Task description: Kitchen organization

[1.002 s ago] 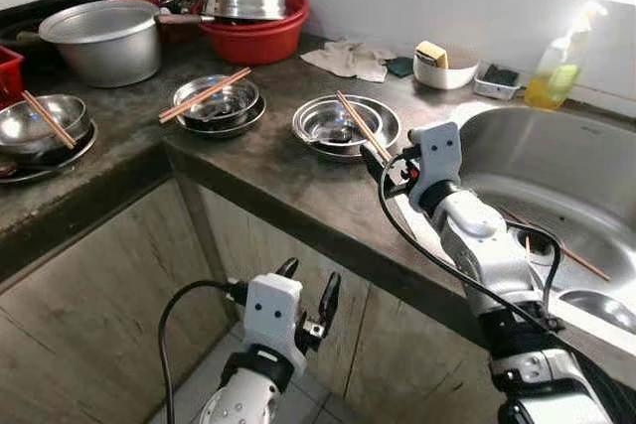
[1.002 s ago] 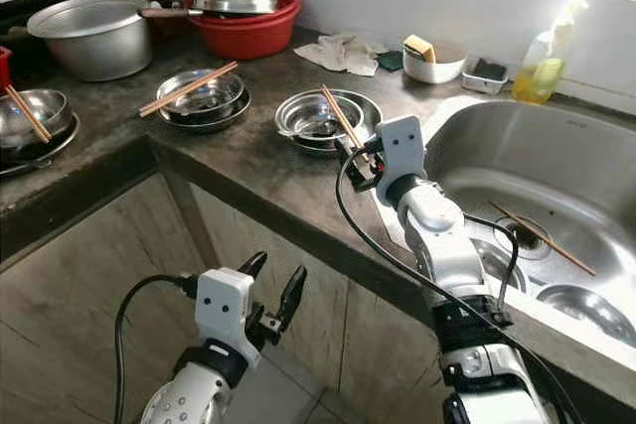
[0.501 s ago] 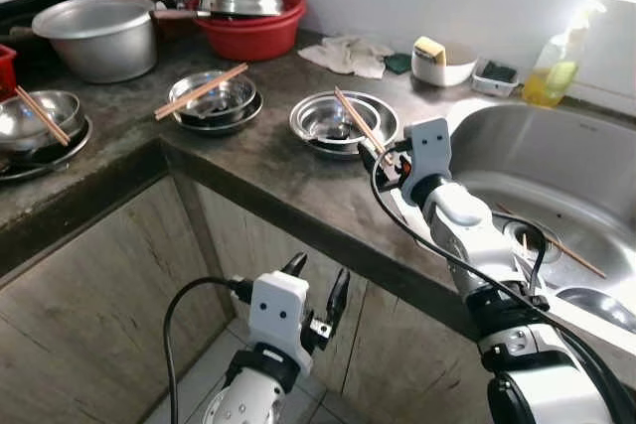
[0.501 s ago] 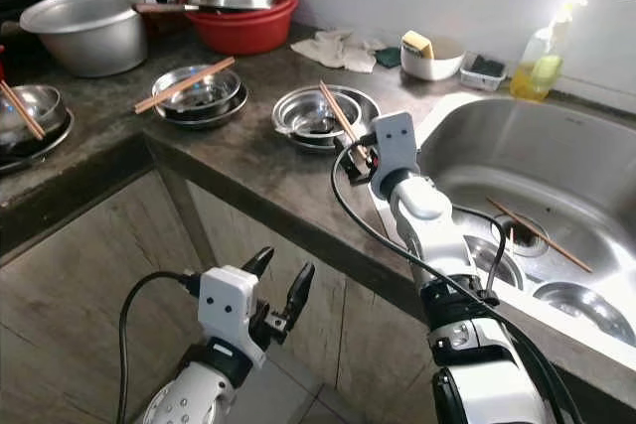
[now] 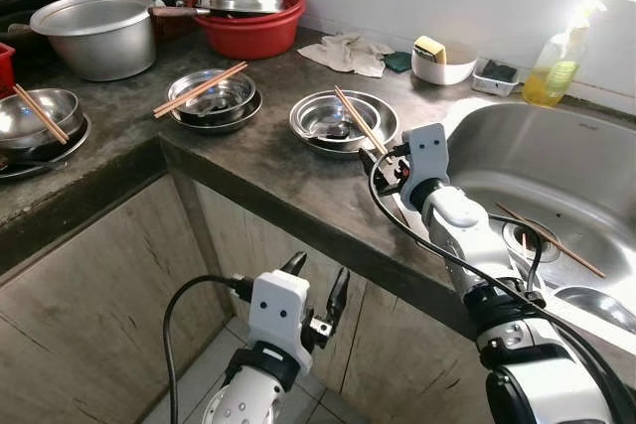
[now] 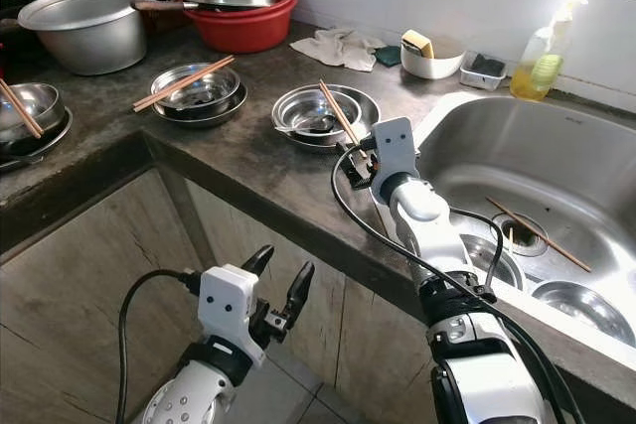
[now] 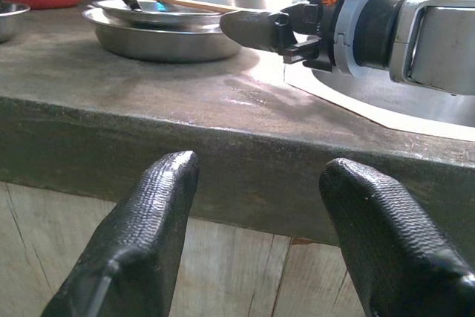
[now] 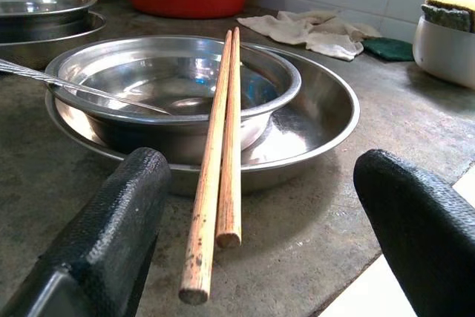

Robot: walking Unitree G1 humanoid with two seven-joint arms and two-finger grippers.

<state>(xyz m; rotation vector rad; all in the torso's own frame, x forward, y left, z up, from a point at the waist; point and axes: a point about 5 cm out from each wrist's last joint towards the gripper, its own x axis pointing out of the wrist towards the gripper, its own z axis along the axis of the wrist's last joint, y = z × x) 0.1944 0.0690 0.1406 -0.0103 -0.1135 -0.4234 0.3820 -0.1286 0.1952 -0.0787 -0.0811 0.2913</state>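
Note:
The chopsticks' thick ends jut past the bowl's rim, and the steel bowl [image 5: 331, 122] [image 8: 171, 102] fills the space under the chopsticks, so my right gripper will grab the chopsticks by those thick ends next.
A pair of wooden chopsticks [image 8: 220, 135] lies across a steel bowl [image 5: 331, 122] that holds a spoon and sits in a steel plate [image 8: 326, 120] on the dark counter. My right gripper [image 5: 379, 165] is open just above the counter. Its fingers [image 8: 104, 235] stand on either side of the chopsticks' near ends without touching them. My left gripper [image 5: 318, 290] is open and holds nothing. It hangs low in front of the cabinet, below the counter edge [image 7: 223, 154].
Another bowl with chopsticks [image 5: 204, 94] sits further left, and a third [image 5: 40, 116] at the far left. Behind are a big pot [image 5: 99, 37], a red basin [image 5: 263, 32], a cloth [image 5: 348, 55] and a sponge bowl [image 5: 442, 65]. The sink [image 5: 586, 161] on the right holds chopsticks [image 5: 552, 240].
My right gripper has sunk a little and settled closer around the chopsticks' near ends. The left gripper stays as it was. The view has shifted slightly.

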